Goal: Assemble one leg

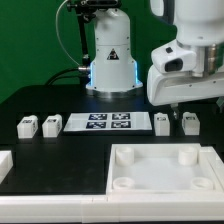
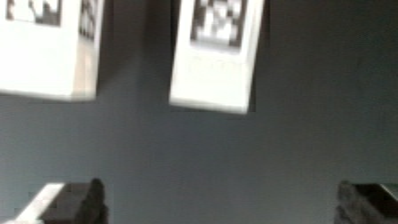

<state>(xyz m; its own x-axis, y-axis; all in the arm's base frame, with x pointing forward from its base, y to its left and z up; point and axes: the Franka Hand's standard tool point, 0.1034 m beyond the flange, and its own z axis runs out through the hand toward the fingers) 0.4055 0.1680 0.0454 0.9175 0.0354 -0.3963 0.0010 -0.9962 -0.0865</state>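
My gripper is not yet ready to close on the white leg and should lower about 4 cm and move about 4 cm across toward it first, because the leg is ahead of my fingers in the wrist view.
Four small white legs with tags stand in a row on the black table: two at the exterior view's left and two at the right. My gripper hovers just above the right pair. In the wrist view the gripper is open and empty, with its dark fingertips wide apart. Two legs lie ahead of it, untouched.
The marker board lies between the two pairs of legs. The large white square tray-like piece with round corner sockets sits at the front right. Another white part shows at the left edge. The robot base stands behind.
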